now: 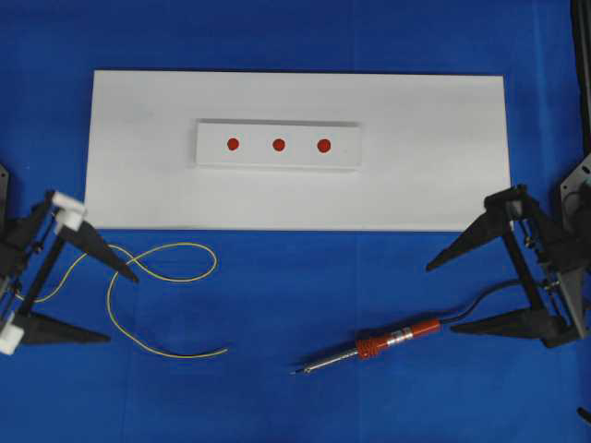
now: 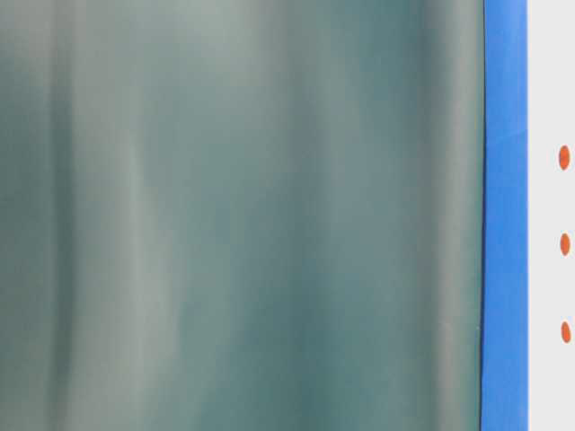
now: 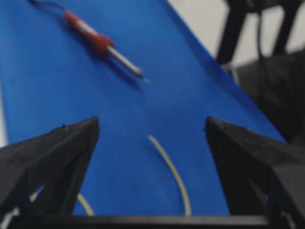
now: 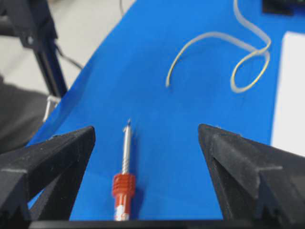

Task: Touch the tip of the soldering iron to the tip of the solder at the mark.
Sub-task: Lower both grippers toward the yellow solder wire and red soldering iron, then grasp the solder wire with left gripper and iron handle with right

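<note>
The solder's tip should stay free to meet the soldering iron (image 1: 388, 343) at the mark, so my left gripper should pick up the solder just behind its loose end (image 1: 185, 355).
The soldering iron (image 1: 388, 343) lies on the blue cloth at the lower right, its pointed tip aimed left and its black cord (image 1: 480, 297) running toward my right gripper (image 1: 440, 298). That gripper is open and empty; in its wrist view the soldering iron (image 4: 125, 157) lies on the cloth between the spread fingers of my right gripper (image 4: 147, 129). The solder (image 1: 162, 277), a thin yellow wire, curls in loops at the lower left. My left gripper (image 1: 120, 307) is open over it, holding nothing. The solder (image 3: 171, 171) shows its free end between the fingers of my left gripper (image 3: 151, 121). Three red marks (image 1: 278, 144) dot a white block.
A large white board (image 1: 434, 166) lies across the back of the blue cloth, with the raised white block (image 1: 277, 157) at its middle. The table-level view is mostly filled by a blurred grey-green surface (image 2: 243, 215), with the red marks (image 2: 565, 243) at its right edge.
</note>
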You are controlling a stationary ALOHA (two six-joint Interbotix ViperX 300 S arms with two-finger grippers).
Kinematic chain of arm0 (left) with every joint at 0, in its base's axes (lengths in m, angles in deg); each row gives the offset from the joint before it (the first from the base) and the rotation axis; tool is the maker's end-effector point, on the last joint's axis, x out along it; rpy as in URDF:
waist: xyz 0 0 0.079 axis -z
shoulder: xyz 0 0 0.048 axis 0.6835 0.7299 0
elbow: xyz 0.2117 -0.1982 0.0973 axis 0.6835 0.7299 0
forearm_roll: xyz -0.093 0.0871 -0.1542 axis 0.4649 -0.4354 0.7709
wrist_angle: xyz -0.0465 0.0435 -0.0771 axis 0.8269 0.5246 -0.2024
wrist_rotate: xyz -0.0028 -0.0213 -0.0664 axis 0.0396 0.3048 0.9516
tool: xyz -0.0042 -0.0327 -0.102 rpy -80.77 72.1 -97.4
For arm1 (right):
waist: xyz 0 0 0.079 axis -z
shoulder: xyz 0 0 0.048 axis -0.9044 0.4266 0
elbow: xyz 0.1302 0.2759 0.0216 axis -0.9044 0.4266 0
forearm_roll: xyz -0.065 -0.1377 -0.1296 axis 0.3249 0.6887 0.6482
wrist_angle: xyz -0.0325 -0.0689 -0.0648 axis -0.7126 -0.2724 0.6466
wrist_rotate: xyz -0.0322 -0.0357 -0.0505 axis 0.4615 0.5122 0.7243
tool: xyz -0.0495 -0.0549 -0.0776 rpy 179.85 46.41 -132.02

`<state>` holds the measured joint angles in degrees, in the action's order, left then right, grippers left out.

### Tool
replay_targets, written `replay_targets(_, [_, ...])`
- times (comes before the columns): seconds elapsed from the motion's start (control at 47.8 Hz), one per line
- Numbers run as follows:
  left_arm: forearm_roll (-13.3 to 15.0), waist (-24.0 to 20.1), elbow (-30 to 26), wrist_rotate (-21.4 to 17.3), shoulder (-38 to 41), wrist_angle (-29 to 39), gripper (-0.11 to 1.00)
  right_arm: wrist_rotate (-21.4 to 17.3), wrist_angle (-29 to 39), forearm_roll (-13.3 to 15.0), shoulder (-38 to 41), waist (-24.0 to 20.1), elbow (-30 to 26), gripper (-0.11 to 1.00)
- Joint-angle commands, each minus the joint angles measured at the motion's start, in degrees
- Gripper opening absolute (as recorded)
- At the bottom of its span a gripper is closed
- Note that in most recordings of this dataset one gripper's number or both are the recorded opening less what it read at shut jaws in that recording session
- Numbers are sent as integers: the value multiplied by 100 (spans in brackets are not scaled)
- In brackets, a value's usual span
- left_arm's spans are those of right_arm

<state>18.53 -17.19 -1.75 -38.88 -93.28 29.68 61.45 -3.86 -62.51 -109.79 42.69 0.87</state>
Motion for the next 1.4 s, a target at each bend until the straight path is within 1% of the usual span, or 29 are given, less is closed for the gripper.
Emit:
replay_targets(0.0, [-9, 176, -185, 18, 413, -176, 87, 0, -237, -105, 290, -97, -123, 90])
replay_targets(0.125, [-9, 264, -229, 53, 1002, -510, 84, 0, -765, -229, 896, -246, -70, 91])
replay_targets(0.397, [-9, 360, -237, 378, 2338, -1371, 83, 0, -1644, -765, 2347, -580, -114, 91])
replay_targets(0.46, [-9, 413, -255, 387, 2619, -1582, 82, 0, -1854, -932, 2610, -677, -114, 91])
replay_targets(0.481, [-9, 431, -264, 396, 2707, -1652, 82, 0, -1934, -1046, 2742, -721, -97, 91])
replay_targets(0.585, [9, 466, -325, 457, 3146, -1890, 82, 0, -2188, -1389, 3103, -853, -62, 90])
replay_targets(0.711, [26, 457, -431, 562, 3612, -1969, 82, 0, -2452, -1670, 3516, -1037, -97, 90])
replay_targets(0.899, [35, 457, -571, 571, 4008, -1986, 78, 0, -2681, -1863, 4025, -1116, -185, 90])
replay_targets(1.004, [35, 457, -606, 580, 4078, -1986, 74, 0, -2742, -1881, 4219, -1125, -246, 87])
replay_targets(1.129, [35, 457, -571, 571, 4096, -1978, 67, 0, -2751, -1881, 4403, -1134, -316, 84])
replay_targets(1.254, [35, 457, -562, 571, 4104, -1942, 57, 0, -2769, -1881, 4518, -1134, -352, 81])
replay_targets(1.38, [35, 457, -562, 527, 4104, -1854, 41, 35, -2856, -1881, 4641, -1125, -378, 76])
